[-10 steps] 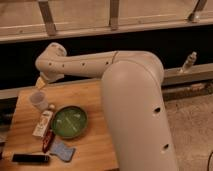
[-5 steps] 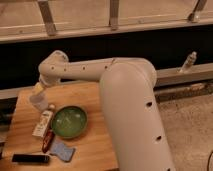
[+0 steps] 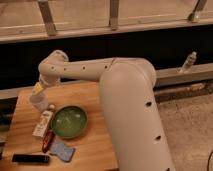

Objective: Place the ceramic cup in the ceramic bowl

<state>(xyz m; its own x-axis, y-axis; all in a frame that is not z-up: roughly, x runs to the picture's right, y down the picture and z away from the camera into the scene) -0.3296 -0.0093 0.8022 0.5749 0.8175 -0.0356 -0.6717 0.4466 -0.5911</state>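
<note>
I need to grab the off-white ceramic cup by its rim (image 3: 38, 94) with my gripper next, to set the cup in the green ceramic bowl.
The ceramic cup (image 3: 37, 103), small and off-white, stands upright near the far left corner of the wooden table (image 3: 95, 145). The ceramic bowl (image 3: 69, 121), green and round, sits empty to the right of the cup and nearer the camera. My gripper (image 3: 38, 91) hangs at the end of the white arm, directly over the cup and reaching its rim, so it hides the cup's top. The jaws stand open and the cup rests on the table.
A white tube and a red object lie just left of the bowl. A blue sponge (image 3: 62, 150) and a black flat object (image 3: 31, 158) lie near the front edge. A small bottle (image 3: 189, 62) stands on the ledge at the right. My arm's bulk covers the table's right side.
The gripper has come down a little, directly over the cup. The cup, bowl and other items have not moved.
</note>
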